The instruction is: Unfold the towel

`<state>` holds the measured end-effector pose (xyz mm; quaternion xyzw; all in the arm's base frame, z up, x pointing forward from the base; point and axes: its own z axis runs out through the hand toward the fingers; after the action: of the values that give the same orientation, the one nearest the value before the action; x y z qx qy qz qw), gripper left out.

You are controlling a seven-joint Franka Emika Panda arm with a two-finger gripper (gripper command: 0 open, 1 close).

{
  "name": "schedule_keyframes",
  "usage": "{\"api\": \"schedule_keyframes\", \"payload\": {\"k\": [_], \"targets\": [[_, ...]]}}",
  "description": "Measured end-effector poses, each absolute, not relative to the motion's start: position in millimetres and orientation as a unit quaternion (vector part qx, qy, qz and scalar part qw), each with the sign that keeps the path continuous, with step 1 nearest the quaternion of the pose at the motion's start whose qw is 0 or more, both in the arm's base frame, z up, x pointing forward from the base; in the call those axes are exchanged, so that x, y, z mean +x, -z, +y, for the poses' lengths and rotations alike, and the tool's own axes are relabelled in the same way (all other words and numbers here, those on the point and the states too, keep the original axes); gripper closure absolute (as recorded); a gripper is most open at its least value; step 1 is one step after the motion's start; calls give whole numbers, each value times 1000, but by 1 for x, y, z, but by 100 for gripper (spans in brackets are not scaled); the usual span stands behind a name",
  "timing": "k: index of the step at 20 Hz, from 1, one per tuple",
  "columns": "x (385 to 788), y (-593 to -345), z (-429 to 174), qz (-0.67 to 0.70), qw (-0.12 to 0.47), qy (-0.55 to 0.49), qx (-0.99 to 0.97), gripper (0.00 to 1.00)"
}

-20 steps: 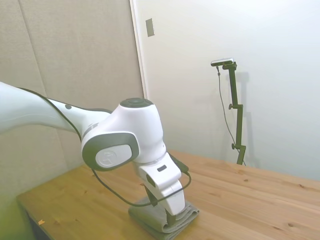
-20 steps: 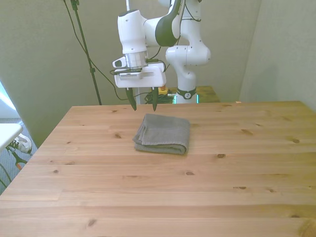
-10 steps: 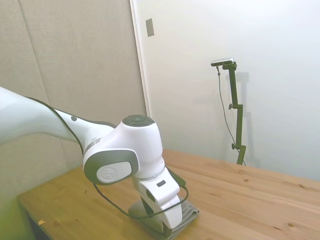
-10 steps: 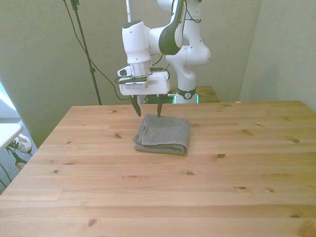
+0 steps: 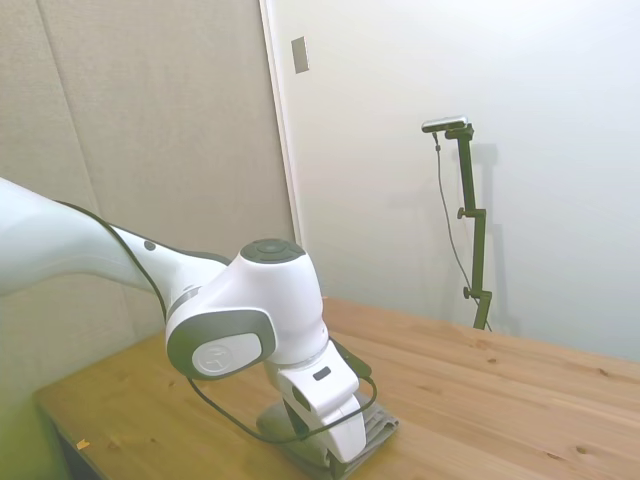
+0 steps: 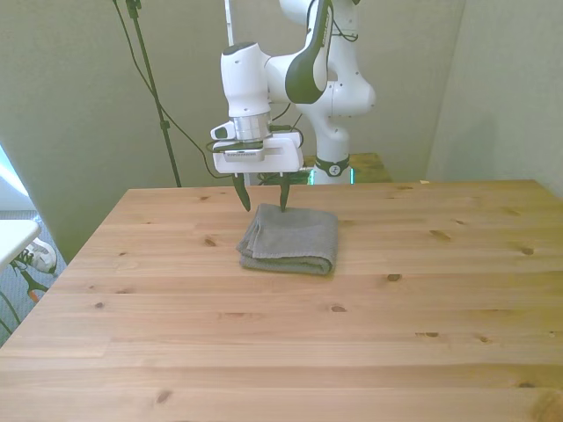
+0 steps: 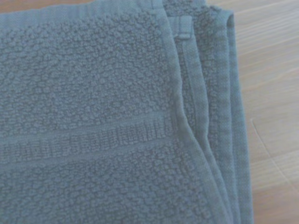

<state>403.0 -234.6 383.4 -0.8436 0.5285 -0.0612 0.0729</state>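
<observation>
The gripper should next grip the towel's hemmed corner, since only the towel's stacked hems show loose edges. Then it can unfold the towel [image 6: 292, 237].
The grey towel [image 6: 292, 237] lies folded on the wooden table, its layered edges toward the front view's left. My gripper [image 6: 263, 200] is open and hangs over the towel's far corner at the front view's left, one fingertip [image 6: 283, 207] at the cloth and the other just beyond its edge. In the side view the towel [image 5: 376, 428] peeks out from under the wrist, and the fingers are partly visible there. The wrist view is filled by the towel [image 7: 93, 116], with stacked hems along one side and bare wood past them.
The wooden table [image 6: 290, 334] spreads wide around the towel. A dark cable [image 6: 145, 70] hangs down behind the table at the front view's left. The robot's base [image 6: 330, 105] stands behind the far edge.
The gripper has come down over the towel's far corner, with almost no sideways shift. The towel has not moved.
</observation>
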Motion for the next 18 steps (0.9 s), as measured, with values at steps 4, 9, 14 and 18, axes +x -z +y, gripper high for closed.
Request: {"api": "schedule_keyframes", "payload": {"k": [4,9,14,18], "targets": [[404,-379,-231,526,71,72,-844,100],[402,-374,-229,525,71,71,-845,100],[400,-372,-229,524,70,71,-846,100],[400,-372,-229,524,70,71,-846,100]]}}
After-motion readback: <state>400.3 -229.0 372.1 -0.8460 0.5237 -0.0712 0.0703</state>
